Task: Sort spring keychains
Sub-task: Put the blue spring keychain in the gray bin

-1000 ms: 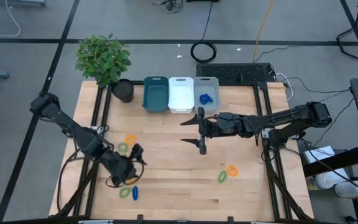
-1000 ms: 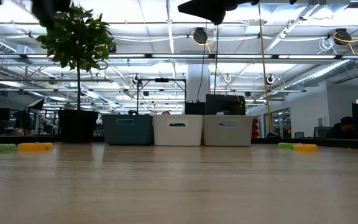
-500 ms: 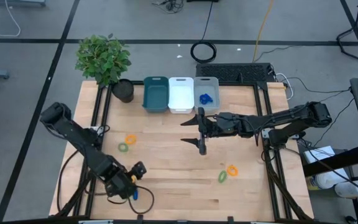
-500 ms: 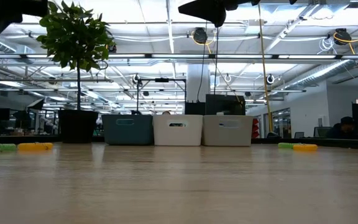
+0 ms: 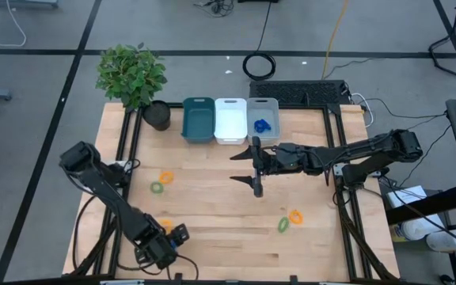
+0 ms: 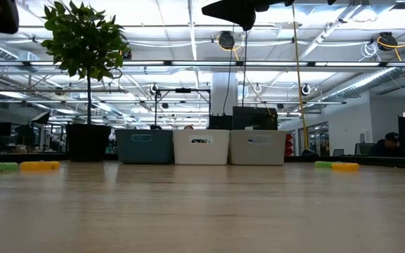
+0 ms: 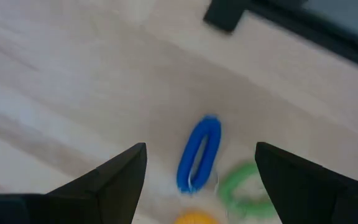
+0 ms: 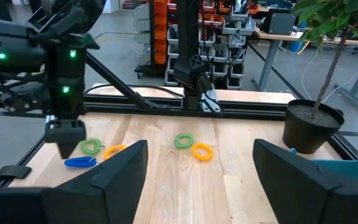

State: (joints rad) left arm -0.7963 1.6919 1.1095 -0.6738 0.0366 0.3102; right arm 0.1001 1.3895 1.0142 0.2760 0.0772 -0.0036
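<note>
The left gripper should next sort the blue keychain out from the others, so it should grab the blue keychain by its coiled loop (image 7: 199, 152).
Spring keychains lie flat on the wooden table. A blue one (image 7: 199, 155), a green one (image 7: 244, 186) and an orange one (image 7: 194, 218) lie near the front left. My left gripper (image 5: 172, 241) hangs open over them, pointing steeply down, its fingers either side of the blue one (image 8: 79, 162) without touching it. An orange (image 5: 166, 177) and green pair (image 5: 157, 188) lies mid-left. Another pair (image 5: 295, 215) lies to the right. A blue one (image 5: 261, 125) is in the grey bin (image 5: 274, 104). My right gripper (image 5: 240, 167) waits open and level above the table's middle.
A teal bin (image 5: 198, 120), a white bin (image 5: 229, 120) and the grey bin stand side by side at the far edge. A potted plant (image 5: 133, 75) stands at the far left corner. A black cable coil (image 5: 259, 66) lies on the floor beyond. Bare wood lies between the keychain groups.
My left gripper has swung toward the table's near edge and come down, tipping to point more steeply downward. It now stands over the blue and green keychains at the front left and covers them in the high view. Its fingers have stayed open.
</note>
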